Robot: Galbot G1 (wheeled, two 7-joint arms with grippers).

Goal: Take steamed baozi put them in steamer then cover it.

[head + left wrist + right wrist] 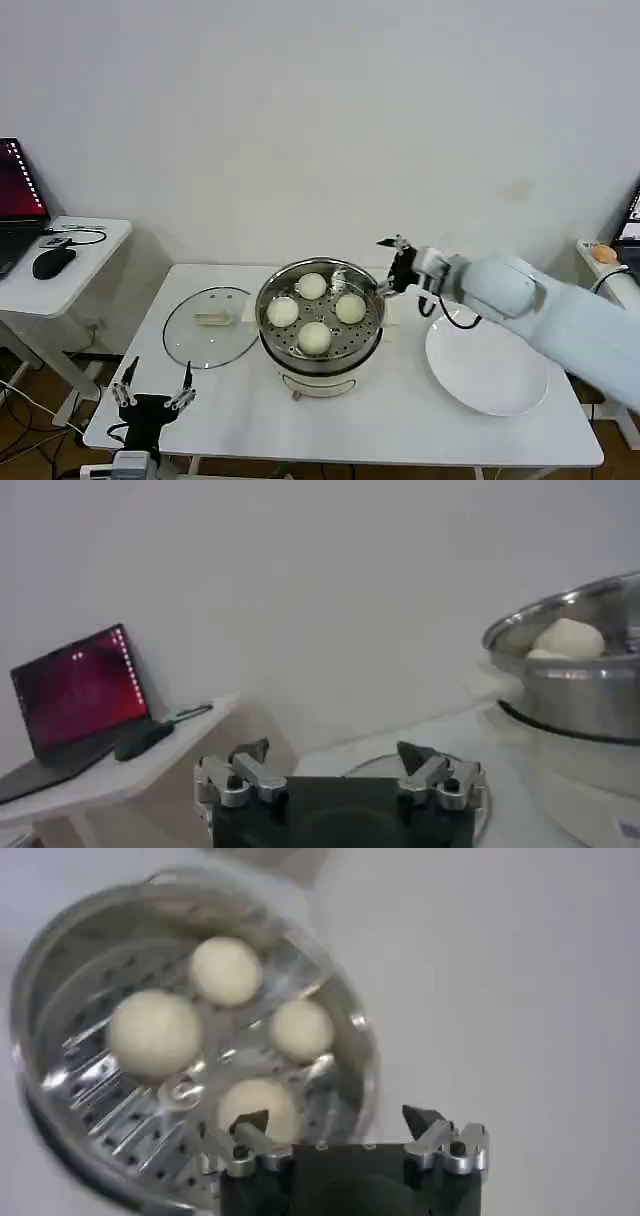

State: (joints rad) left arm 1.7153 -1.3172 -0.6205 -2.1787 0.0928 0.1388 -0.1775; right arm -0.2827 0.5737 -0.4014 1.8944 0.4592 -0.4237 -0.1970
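Observation:
The left gripper will next grab the glass cover (211, 325) by its raised white bar handle (212, 317) to cover the steamer, since the cover lies flat and spreads wide.
The shiny steamer (372, 325) stands mid-table on its white base, uncovered, with several cream-white baozi (315, 338) on its perforated floor. The clear glass cover (211, 325) with its white bar handle lies flat on the table to the steamer's left. My right gripper (388, 266) hovers open and empty by the steamer's right rim. In the right wrist view that gripper (335, 1120) hangs over the rim, with the baozi (154, 1034) in the steamer (60, 1138) below. My left gripper (152, 388) is open and empty near the front left table edge. The left wrist view shows that gripper (332, 755), the steamer (570, 695) and a baozi (567, 638).
A bare white plate (487, 372) lies right of the steamer, under my right arm. A side table (70, 275) on the left carries a laptop (80, 690) and a mouse (52, 262). Free tabletop lies in front of the steamer.

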